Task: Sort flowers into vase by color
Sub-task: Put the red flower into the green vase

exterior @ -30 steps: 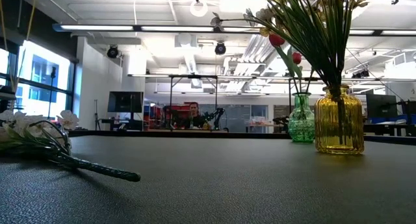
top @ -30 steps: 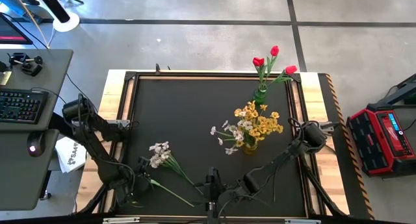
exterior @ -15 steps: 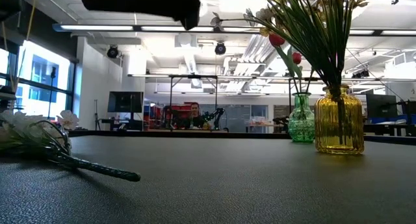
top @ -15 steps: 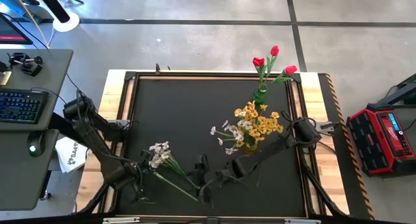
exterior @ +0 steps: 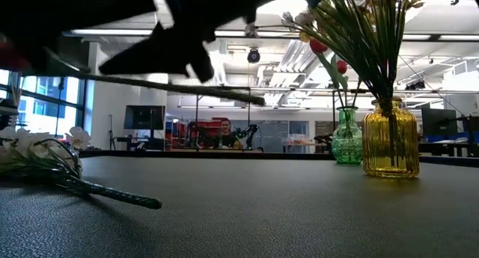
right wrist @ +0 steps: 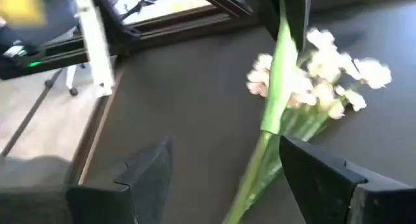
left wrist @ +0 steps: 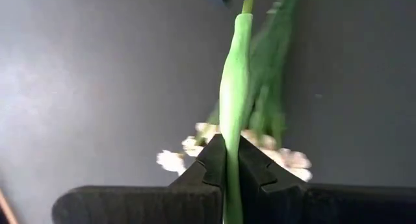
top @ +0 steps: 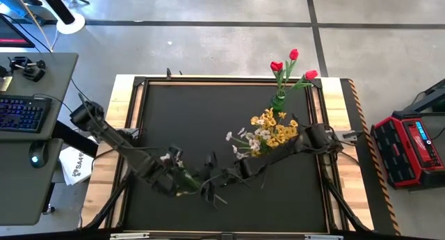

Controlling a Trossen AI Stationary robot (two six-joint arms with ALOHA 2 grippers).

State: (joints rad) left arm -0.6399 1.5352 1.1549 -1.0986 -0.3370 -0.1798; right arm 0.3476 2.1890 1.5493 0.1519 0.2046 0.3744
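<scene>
I will next use my right gripper to grab the red flower by its green stem just below the long leaf (right wrist: pixel 258 158), so that the flower can be sorted into the green vase.
My left gripper (left wrist: pixel 227 162) is shut on a long green-stemmed flower (left wrist: pixel 233 87) held above the table's near left part; it also shows in the high view (top: pixel 179 186). In the low view the stem (exterior: pixel 187 86) lies about level, with red at its left end. My right gripper (right wrist: pixel 226 143) is open, one finger on each side of this stem (right wrist: pixel 273 100); I cannot tell whether it touches. A white blossom spray (top: pixel 170 158) lies flat on the mat below. A green vase (top: pixel 278 101) holds red tulips. A yellow vase (exterior: pixel 390 138) holds yellow and white blossoms. My left gripper pinches the flower's green stem (left wrist: pixel 229 130) between its two fingers. The fingers point down from above and lie across the stem. The flower is lifted clear of the table and lies about level.
The black mat (top: pixel 208 115) has a raised frame around it. Both vases stand at its far right. A desk with a keyboard (top: pixel 21 115) stands left of the table, and a red case (top: pixel 410 149) lies on the floor at the right.
My left gripper already held the green-stemmed flower off the mat and has carried it toward the table's right. My right gripper has gone from the near edge toward the left, up to the stem. The white spray has stayed where it was.
</scene>
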